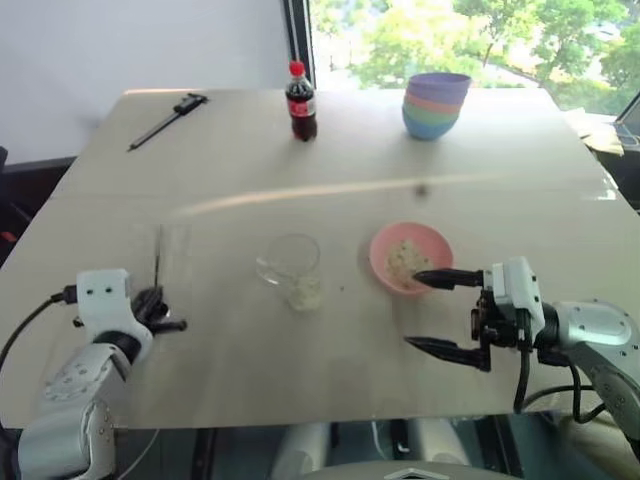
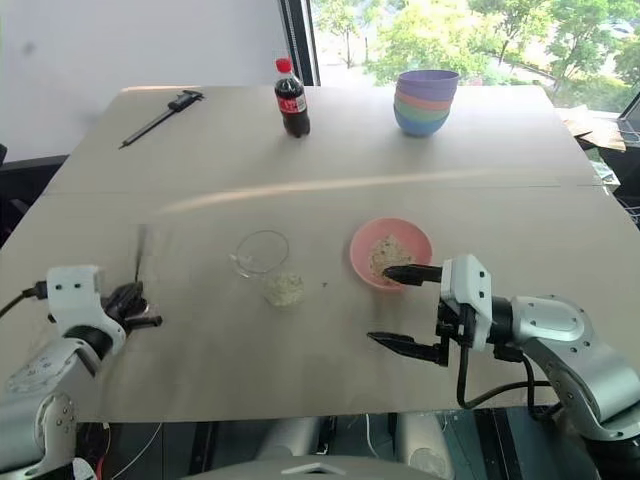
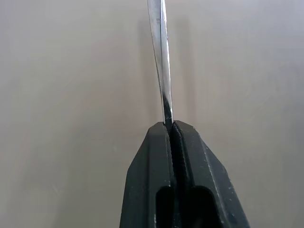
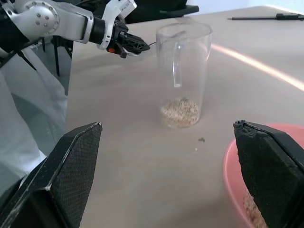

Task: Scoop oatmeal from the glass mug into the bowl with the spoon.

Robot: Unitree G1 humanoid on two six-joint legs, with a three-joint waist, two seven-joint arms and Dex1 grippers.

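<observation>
Next, the right gripper grabs the spoon by the loose end of its thin handle (image 1: 158, 243), since my left gripper's shut fingers cover the spoon lower down.
The clear glass mug (image 1: 290, 264) stands mid-table with a little pale oatmeal (image 4: 179, 112) at its bottom. To its right sits the pink bowl (image 1: 382, 262), holding some oatmeal (image 1: 403, 258) too. My left gripper (image 1: 163, 312) is at the near left, shut on the thin silver handle of the spoon (image 3: 161, 61), which sticks up from between the fingers; the spoon's oval end is out of view. My right gripper (image 1: 415, 310) is open and points left, its upper finger over the bowl's near rim and nothing between its fingers.
At the far side stand a cola bottle (image 1: 301, 102), a stack of coloured bowls (image 1: 436, 104) and a black caliper (image 1: 168, 118). The table's near edge (image 1: 300, 418) runs just below both grippers.
</observation>
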